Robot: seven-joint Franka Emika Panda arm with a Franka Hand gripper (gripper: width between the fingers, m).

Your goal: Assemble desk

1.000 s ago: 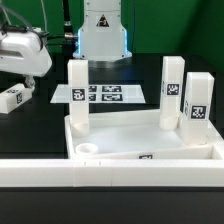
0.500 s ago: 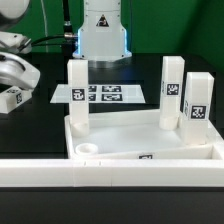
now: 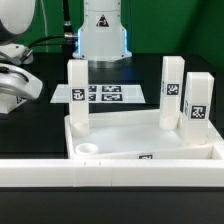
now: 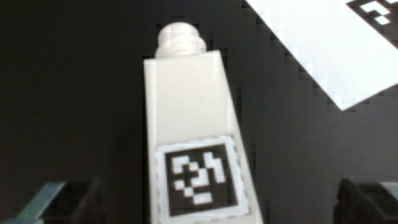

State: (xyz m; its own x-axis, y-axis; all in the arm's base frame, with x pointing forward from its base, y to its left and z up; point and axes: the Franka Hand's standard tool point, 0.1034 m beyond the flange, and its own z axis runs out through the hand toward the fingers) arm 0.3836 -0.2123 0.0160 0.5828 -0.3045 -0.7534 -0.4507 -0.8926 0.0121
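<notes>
My gripper closes on the tagged leg next, since my low, open fingers are on either side of it in the wrist view and closing now would catch it.
The white tabletop lies tray-side up with three tagged white legs standing in its corner sockets: one on the exterior view's left and two on its right. The near-left socket is empty. A fourth leg lies flat on the black table, with its peg at one end and its tag showing. My gripper is open just above it, with one finger on each side and not touching. In the exterior view the gripper is at the far left and hides that leg.
The marker board lies behind the tabletop, and its corner shows in the wrist view. A long low white wall runs along the front. The arm's base stands at the back.
The gripper has come down and moved to the exterior view's left, over the lying leg, which it now covers. The tabletop and the three standing legs have not moved.
</notes>
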